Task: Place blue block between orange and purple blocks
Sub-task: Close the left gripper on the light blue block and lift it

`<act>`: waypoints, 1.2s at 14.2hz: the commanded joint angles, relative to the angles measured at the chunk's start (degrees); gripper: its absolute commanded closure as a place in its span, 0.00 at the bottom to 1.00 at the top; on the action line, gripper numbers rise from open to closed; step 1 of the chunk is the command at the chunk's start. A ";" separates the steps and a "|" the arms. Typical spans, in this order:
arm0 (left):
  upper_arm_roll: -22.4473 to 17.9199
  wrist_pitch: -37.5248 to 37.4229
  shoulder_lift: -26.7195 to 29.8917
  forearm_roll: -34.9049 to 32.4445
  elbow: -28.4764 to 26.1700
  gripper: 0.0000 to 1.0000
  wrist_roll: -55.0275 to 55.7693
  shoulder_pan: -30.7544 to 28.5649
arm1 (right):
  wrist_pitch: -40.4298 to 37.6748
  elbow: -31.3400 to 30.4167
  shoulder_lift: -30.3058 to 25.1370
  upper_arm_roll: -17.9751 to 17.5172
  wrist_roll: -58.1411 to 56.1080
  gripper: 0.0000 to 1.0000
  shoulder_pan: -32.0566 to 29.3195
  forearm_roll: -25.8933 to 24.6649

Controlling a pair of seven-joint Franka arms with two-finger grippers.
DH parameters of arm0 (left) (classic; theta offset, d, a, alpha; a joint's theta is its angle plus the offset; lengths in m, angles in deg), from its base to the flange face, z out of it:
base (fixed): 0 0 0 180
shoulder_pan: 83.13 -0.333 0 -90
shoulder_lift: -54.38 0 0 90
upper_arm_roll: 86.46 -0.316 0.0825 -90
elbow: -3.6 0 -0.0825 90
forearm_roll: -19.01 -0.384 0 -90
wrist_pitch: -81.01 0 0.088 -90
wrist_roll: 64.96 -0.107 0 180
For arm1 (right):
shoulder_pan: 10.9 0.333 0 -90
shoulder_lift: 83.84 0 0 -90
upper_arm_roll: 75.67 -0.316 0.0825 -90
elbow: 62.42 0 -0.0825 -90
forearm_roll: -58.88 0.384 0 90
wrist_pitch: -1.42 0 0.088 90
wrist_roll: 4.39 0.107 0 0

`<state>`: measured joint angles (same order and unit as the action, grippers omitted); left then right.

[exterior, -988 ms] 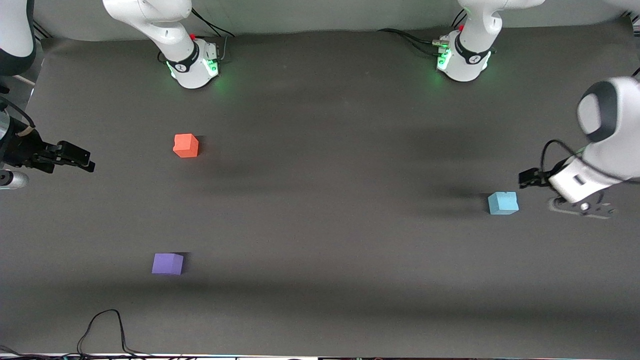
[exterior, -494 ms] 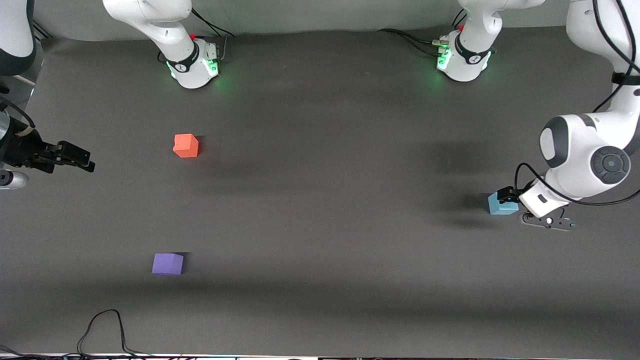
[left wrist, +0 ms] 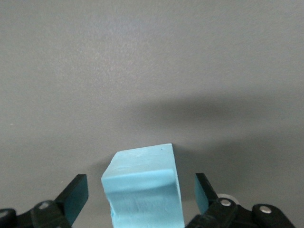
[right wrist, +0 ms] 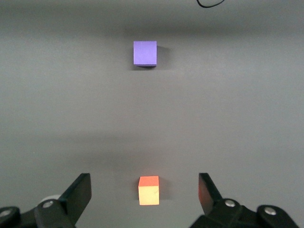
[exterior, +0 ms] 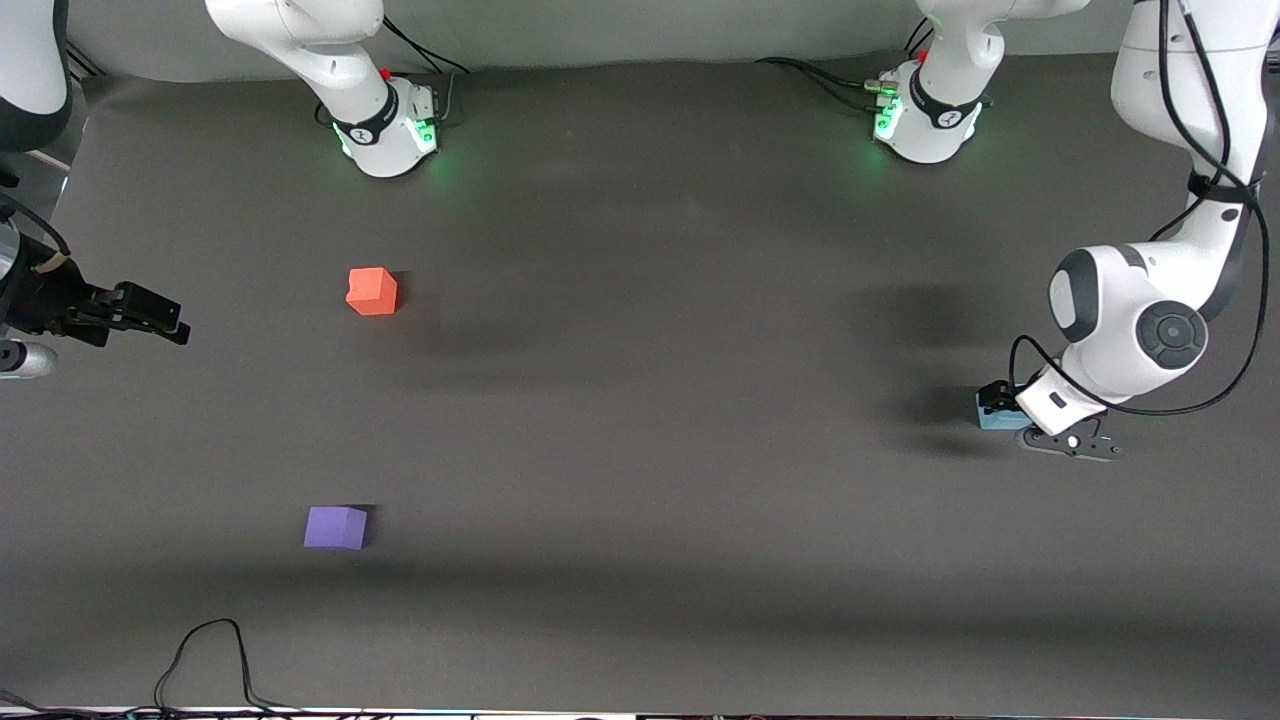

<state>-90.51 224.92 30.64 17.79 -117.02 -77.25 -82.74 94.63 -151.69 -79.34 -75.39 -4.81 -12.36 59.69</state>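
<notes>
My left gripper should next pick up the blue block [exterior: 988,415] by its opposite sides, to set it between the orange and purple blocks.
The blue block [exterior: 988,415] sits on the dark mat toward the left arm's end of the table. My left gripper [exterior: 1004,406] is down over it. In the left wrist view the blue block [left wrist: 145,187] stands between the open fingers [left wrist: 76,195] with a gap on each side. The orange block [exterior: 372,291] and the purple block [exterior: 336,527] sit toward the right arm's end, the purple one nearer the front camera. My right gripper [exterior: 160,316] waits open and empty at that end. Its wrist view shows the orange block [right wrist: 148,190] and the purple block [right wrist: 145,52].
The two arm bases [exterior: 385,125] [exterior: 925,115] stand along the table's edge farthest from the front camera. A black cable [exterior: 205,655] loops on the mat's edge nearest the front camera. The gap between the orange and purple blocks is bare mat [exterior: 350,410].
My left arm has swung in toward the blue block and lowered its open gripper around it. The blocks and the right arm have not moved.
</notes>
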 commanded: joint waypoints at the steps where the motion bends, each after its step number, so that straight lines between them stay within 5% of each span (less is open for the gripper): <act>1: -0.08 3.21 -0.17 -0.10 -2.34 0.00 -0.63 -0.39 | 0.23 -0.56 -0.63 -0.19 -0.02 0.00 -0.30 -0.28; 3: 0.00 3.30 -0.35 -0.10 -2.52 0.03 -0.28 -0.39 | 0.23 -0.47 -0.72 -0.28 -0.02 0.00 -0.21 -0.28; 4: 0.00 3.30 -0.44 -0.10 -2.52 0.27 0.07 -0.30 | 0.23 -0.47 -0.72 -0.28 -0.02 0.00 -0.21 -0.28; 6: 0.00 3.22 -0.44 -0.01 -2.43 0.45 0.16 -0.30 | 0.23 -0.47 -0.63 -0.28 -0.02 0.00 -0.30 -0.28; 10: -0.26 1.12 1.14 0.08 -0.42 0.53 0.43 -0.48 | 0.23 -0.38 -0.63 -0.37 0.07 0.00 -0.21 -0.28; 14: 0.00 -19.24 5.00 0.07 9.68 0.53 1.74 0.13 | 0.23 -0.47 -0.72 -0.37 0.07 0.00 -0.30 -0.28; 17: 1.75 -26.73 10.19 0.08 10.40 0.53 11.20 5.12 | 0.23 -0.47 -0.72 -0.37 0.07 0.00 -0.30 -0.28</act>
<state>-89.45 202.56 37.11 17.87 -106.03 -72.86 -82.19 94.63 -151.68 -79.34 -75.39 -4.80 -12.36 59.69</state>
